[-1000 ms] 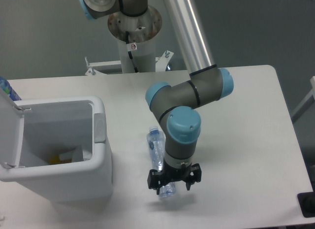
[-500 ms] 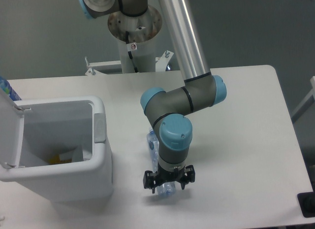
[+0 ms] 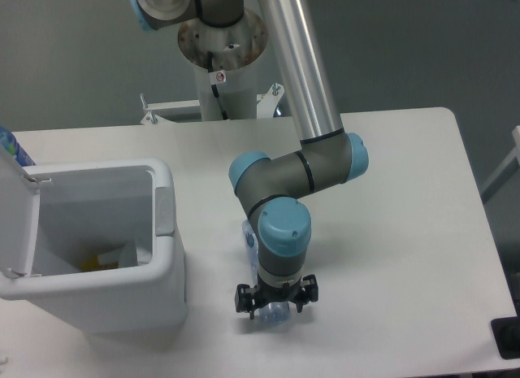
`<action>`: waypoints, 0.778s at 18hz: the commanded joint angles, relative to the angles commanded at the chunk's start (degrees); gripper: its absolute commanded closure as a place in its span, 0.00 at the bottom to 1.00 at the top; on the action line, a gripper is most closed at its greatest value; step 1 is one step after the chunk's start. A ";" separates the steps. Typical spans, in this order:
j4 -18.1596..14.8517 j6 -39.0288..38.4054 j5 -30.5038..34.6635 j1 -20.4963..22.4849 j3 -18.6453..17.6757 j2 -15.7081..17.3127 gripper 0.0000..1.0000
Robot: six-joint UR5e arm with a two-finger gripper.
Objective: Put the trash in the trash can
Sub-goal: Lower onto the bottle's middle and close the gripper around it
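The gripper needs to drop the bottle into the white trash can, so it should next grip the clear bluish bottle by its body (image 3: 275,313).
A clear plastic bottle (image 3: 273,315) lies on the white table, pointing away from the camera. The arm's wrist covers most of it; only its near end and a bit by the elbow (image 3: 249,236) show. My gripper (image 3: 275,305) hangs straight down over the bottle's near end, open, with a black finger on either side. The trash can (image 3: 166,256) is a large white bin standing left of the bottle, its lid (image 3: 16,223) swung open to the left. A white scrap (image 3: 130,252) and something yellow lie inside it.
The arm's base post (image 3: 219,61) stands behind the table's far edge. A blue object (image 3: 11,146) pokes in at the left edge behind the lid. A black item (image 3: 508,337) sits off the table's front right corner.
The gripper has shifted left and a little toward the camera, lower over the bottle's near end. The bottle has barely moved.
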 joint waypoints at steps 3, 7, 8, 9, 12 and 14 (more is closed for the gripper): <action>0.00 0.00 0.27 -0.26 -0.09 0.00 0.29; 0.00 0.09 0.27 -0.26 -0.09 0.00 0.37; 0.00 0.09 0.27 -0.26 0.00 0.00 0.39; 0.00 0.09 0.27 -0.26 0.00 0.00 0.40; 0.00 0.26 0.18 -0.26 0.09 0.09 0.40; -0.09 0.26 0.27 -0.26 0.09 0.26 0.40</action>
